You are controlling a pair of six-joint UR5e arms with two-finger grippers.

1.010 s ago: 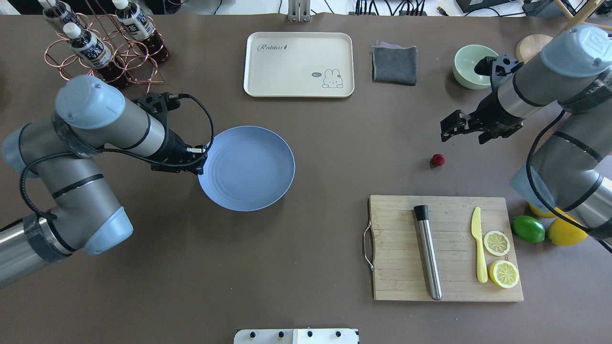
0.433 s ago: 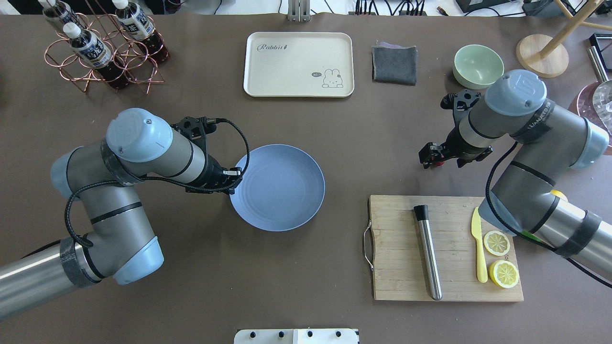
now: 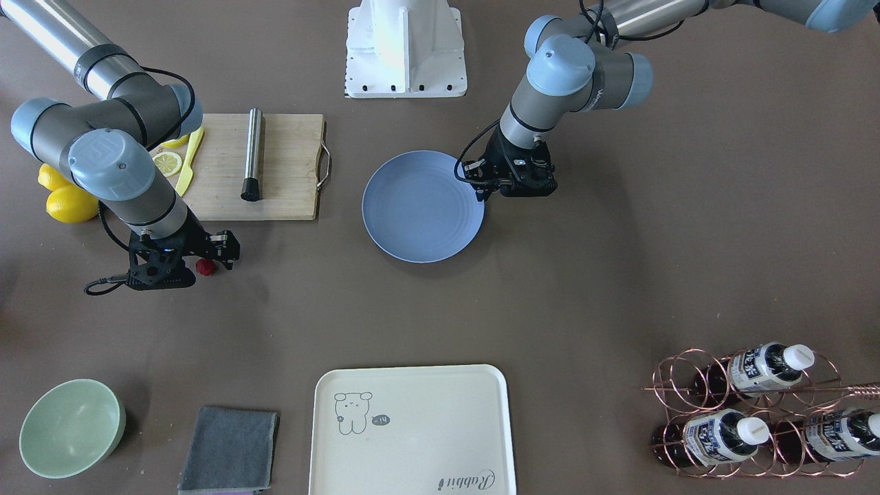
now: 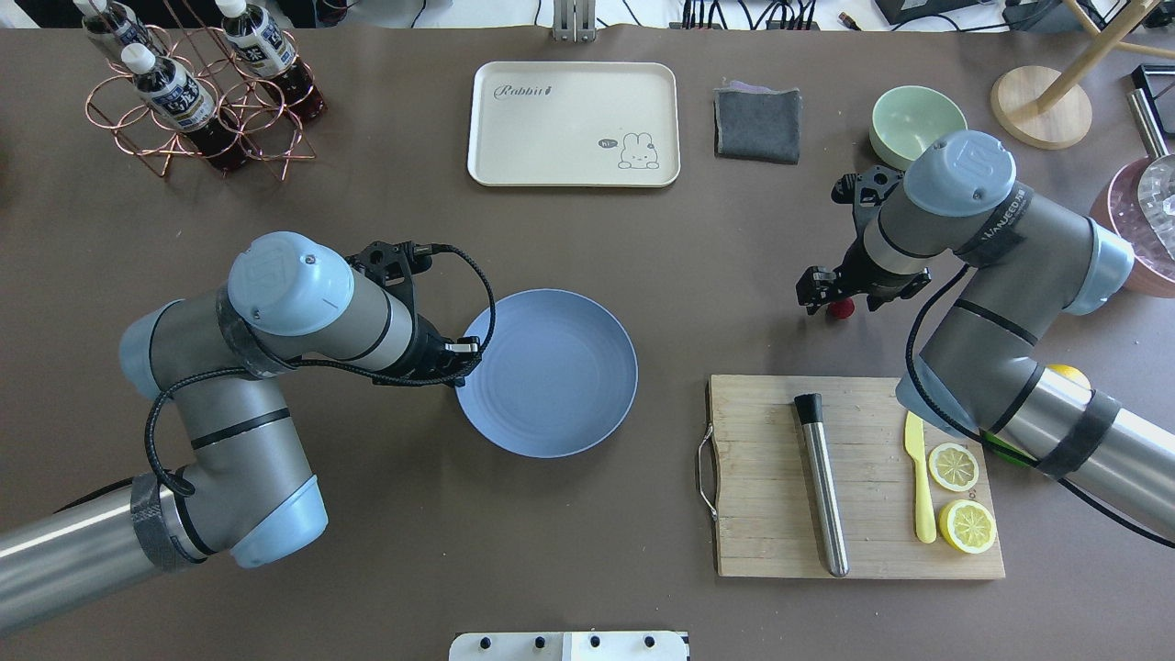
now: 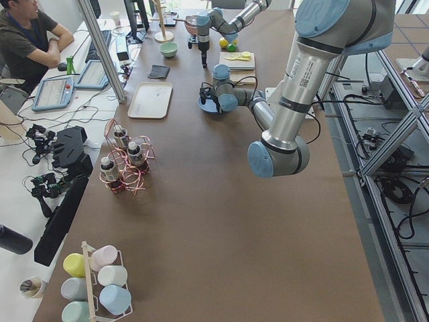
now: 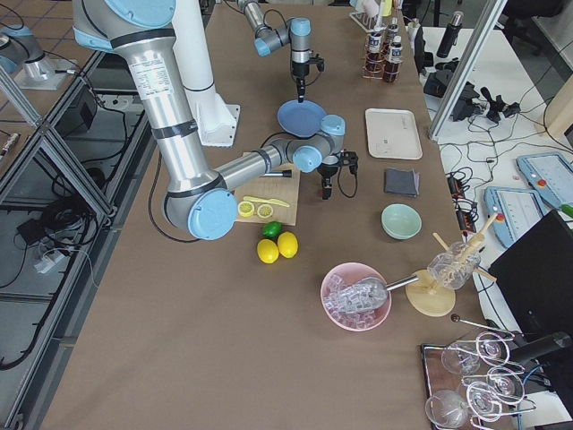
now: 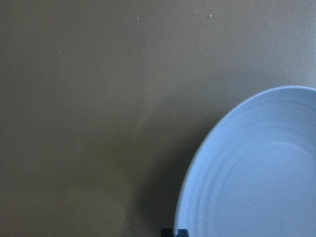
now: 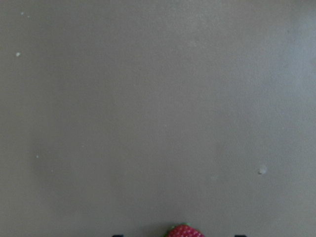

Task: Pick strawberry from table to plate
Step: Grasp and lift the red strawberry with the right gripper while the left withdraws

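Note:
I should grab the strawberry by its plump red body with my right gripper next. Then it can go onto the light-blue plate.
The strawberry, small and dark red, lies on the brown table just beyond the cutting board. My right gripper is low over it and open, a finger on either side of the berry. The right wrist view shows the strawberry at its bottom edge, midway between the fingertips. The light-blue plate sits left of centre and holds nothing. My left gripper is shut on the plate's left rim.
A wooden cutting board carries a steel muddler, a yellow knife and lemon slices. At the back are a cream tray, a grey cloth, a green bowl and a bottle rack. Whole lemons lie under the right arm.
My left gripper has dragged the plate to the right and nearer the robot. The right gripper came down and now straddles the strawberry.

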